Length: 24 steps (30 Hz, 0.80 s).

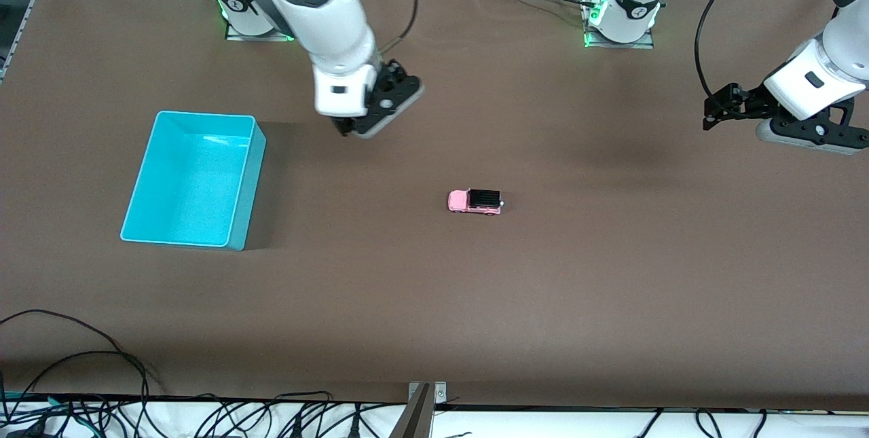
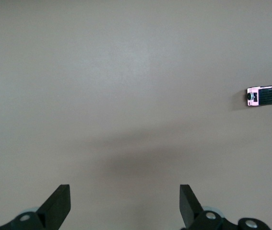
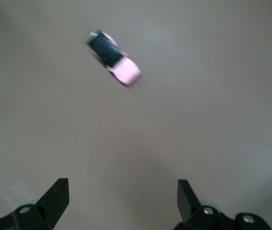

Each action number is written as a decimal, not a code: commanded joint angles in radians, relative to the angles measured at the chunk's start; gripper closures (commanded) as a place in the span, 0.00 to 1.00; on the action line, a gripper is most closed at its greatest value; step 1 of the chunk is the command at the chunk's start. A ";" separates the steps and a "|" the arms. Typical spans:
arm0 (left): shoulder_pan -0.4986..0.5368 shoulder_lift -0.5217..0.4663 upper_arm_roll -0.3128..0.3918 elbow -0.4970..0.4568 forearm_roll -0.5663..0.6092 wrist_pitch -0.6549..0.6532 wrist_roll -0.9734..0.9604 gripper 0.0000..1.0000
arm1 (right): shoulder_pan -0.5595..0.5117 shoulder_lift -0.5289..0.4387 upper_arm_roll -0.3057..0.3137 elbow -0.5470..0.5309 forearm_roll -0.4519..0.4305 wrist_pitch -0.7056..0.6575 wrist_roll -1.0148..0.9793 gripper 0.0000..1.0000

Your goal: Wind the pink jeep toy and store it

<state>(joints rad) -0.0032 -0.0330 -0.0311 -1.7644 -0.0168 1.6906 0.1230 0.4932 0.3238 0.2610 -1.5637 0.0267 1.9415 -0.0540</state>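
The right gripper grabs the sides of the pink jeep's body (image 1: 474, 202) next, to wind and store the toy.
The pink jeep toy (image 1: 474, 201) stands on the brown table near its middle, pale pink with a black rear roof. It also shows in the left wrist view (image 2: 268, 95) and in the right wrist view (image 3: 114, 57). My right gripper (image 1: 353, 129) is open and empty, up in the air over bare table between the cyan bin and the jeep. My left gripper (image 1: 711, 112) is open and empty, over bare table at the left arm's end, well apart from the jeep. The cyan bin (image 1: 246, 187) stands open and empty toward the right arm's end.
Cables lie along the table's edge nearest the front camera (image 1: 81, 384). A metal bracket (image 1: 421, 411) sticks up at the middle of that edge. The arms' bases (image 1: 621, 17) stand at the table's back edge.
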 commanded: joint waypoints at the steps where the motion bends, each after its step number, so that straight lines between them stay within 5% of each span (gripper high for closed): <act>1: -0.001 -0.005 0.002 0.002 -0.012 -0.003 -0.017 0.00 | 0.047 0.149 0.006 0.100 -0.001 0.095 -0.144 0.00; 12: 0.012 -0.001 0.003 0.009 -0.011 0.001 -0.043 0.00 | 0.140 0.328 0.006 0.103 -0.247 0.384 -0.173 0.00; 24: 0.049 0.058 0.003 0.083 -0.015 -0.005 -0.045 0.00 | 0.180 0.532 -0.025 0.237 -0.332 0.542 -0.136 0.00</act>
<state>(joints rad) 0.0187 -0.0229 -0.0248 -1.7533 -0.0168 1.6925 0.0850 0.6451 0.7492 0.2595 -1.4377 -0.2549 2.4499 -0.2052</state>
